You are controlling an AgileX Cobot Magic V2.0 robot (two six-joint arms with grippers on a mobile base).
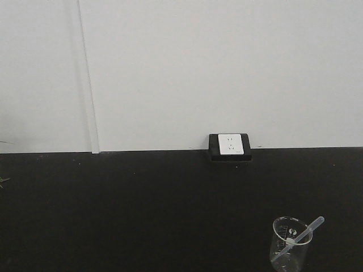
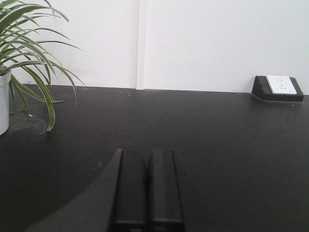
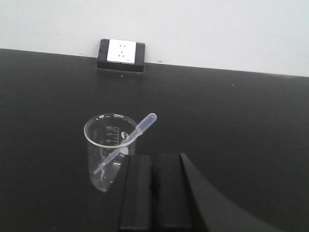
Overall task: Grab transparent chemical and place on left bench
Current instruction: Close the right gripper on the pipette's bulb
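Note:
Next, my right gripper grabs the transparent pipette by its bulb end (image 1: 317, 222) to bring it to the left bench.
The transparent chemical (image 1: 306, 231) is a slim clear pipette leaning in a small glass beaker (image 1: 290, 245) at the front right of a black bench; its bulb end sticks out over the rim to the upper right. In the right wrist view the transparent chemical (image 3: 137, 131) and beaker (image 3: 107, 150) stand just left of and beyond my right gripper (image 3: 153, 157), which is shut and holds nothing. My left gripper (image 2: 146, 152) is shut and empty over bare black benchtop. The left part of the bench is in view.
A white wall socket on a black base (image 1: 230, 145) sits against the white wall at the back of the bench. A potted plant (image 2: 24, 53) with long green leaves stands at the far left in the left wrist view.

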